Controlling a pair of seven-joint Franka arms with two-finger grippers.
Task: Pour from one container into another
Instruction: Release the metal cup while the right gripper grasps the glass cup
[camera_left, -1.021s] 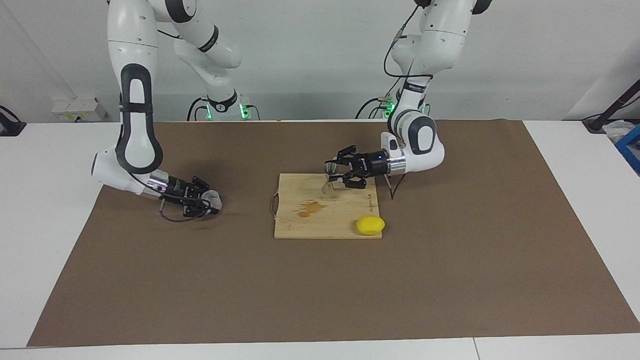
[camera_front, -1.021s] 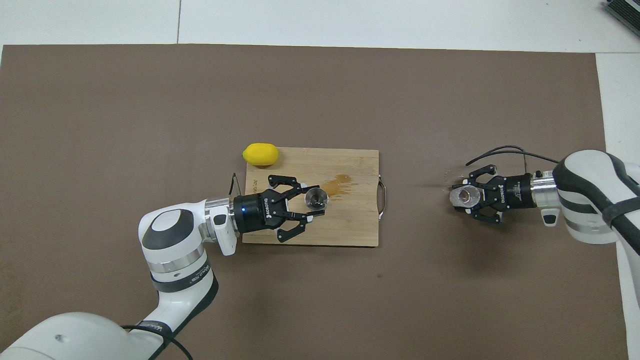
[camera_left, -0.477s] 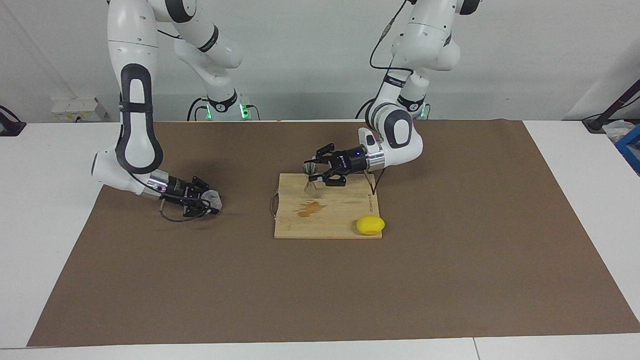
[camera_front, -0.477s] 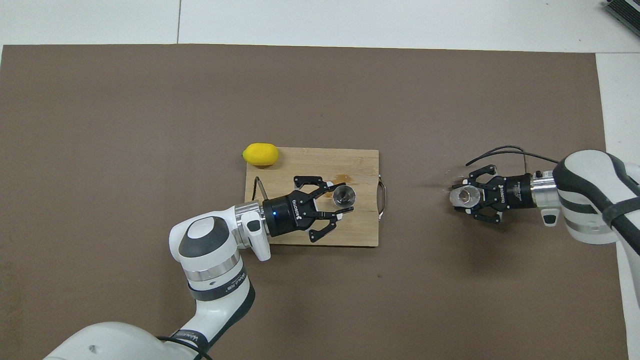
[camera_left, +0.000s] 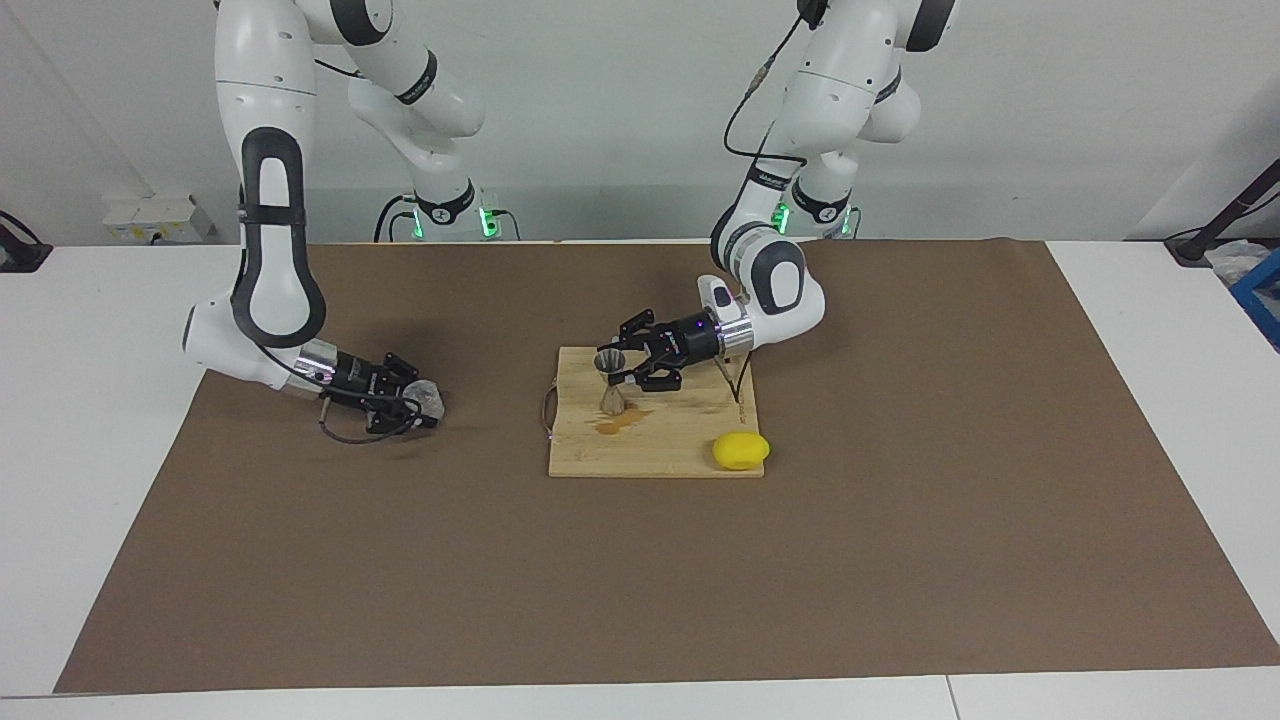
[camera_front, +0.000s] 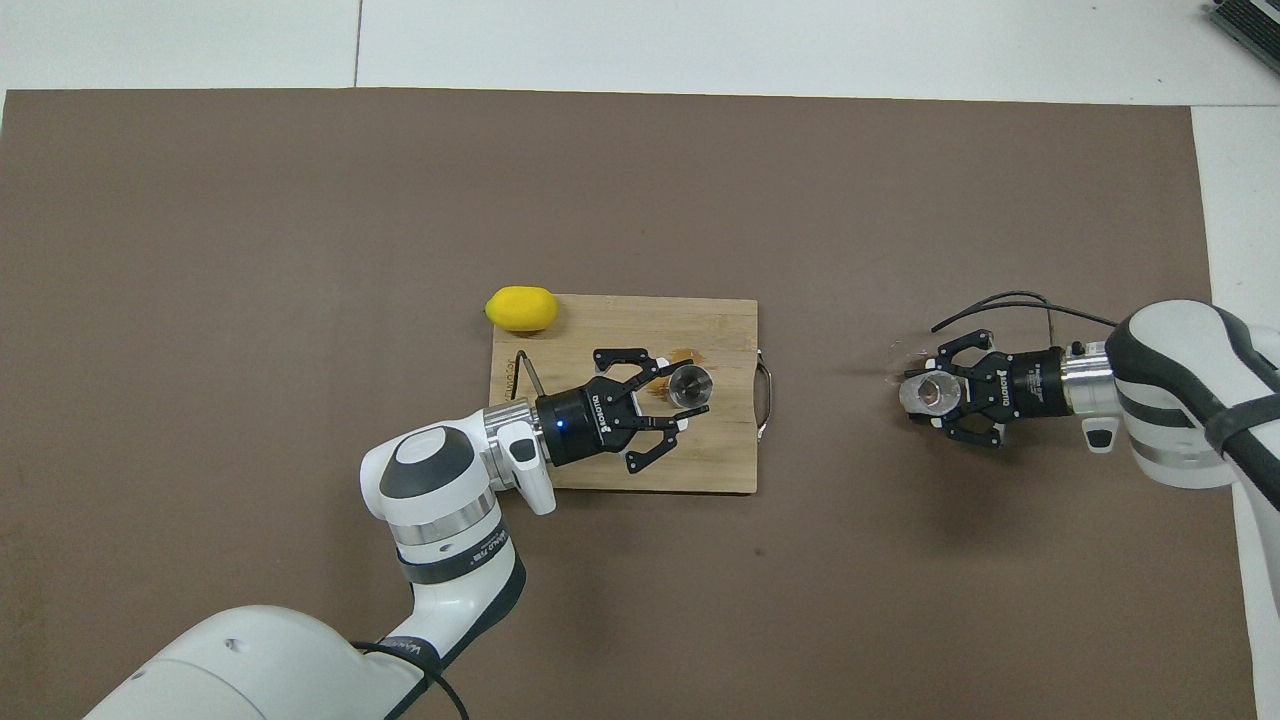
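Observation:
The jigger (camera_front: 691, 383) stands on the wooden cutting board (camera_front: 720, 444) beside the brown stain, so my left gripper releases the jigger next.
The silver hourglass jigger (camera_left: 610, 382) is upright over the wooden cutting board (camera_left: 680, 440), by a brown wet stain (camera_left: 615, 427). My left gripper (camera_left: 613, 368) is shut on the jigger's upper cone. In the overhead view the jigger (camera_front: 691, 383) shows its open top between the left gripper's (camera_front: 684, 393) fingers. The clear glass tumbler (camera_left: 430, 399) is low over the brown mat toward the right arm's end. My right gripper (camera_left: 420, 407) is shut on it. It also shows in the overhead view (camera_front: 925, 391), in the right gripper (camera_front: 921, 397).
A yellow lemon (camera_left: 741, 451) lies at the board's corner farthest from the robots, toward the left arm's end; it also shows in the overhead view (camera_front: 521, 308). The board has a wire handle (camera_front: 766, 394) on its edge toward the right arm. A brown mat (camera_left: 900, 560) covers the table.
My left gripper has carried the jigger across the board toward the right arm's end, to beside the stain. The right gripper and the glass have not moved.

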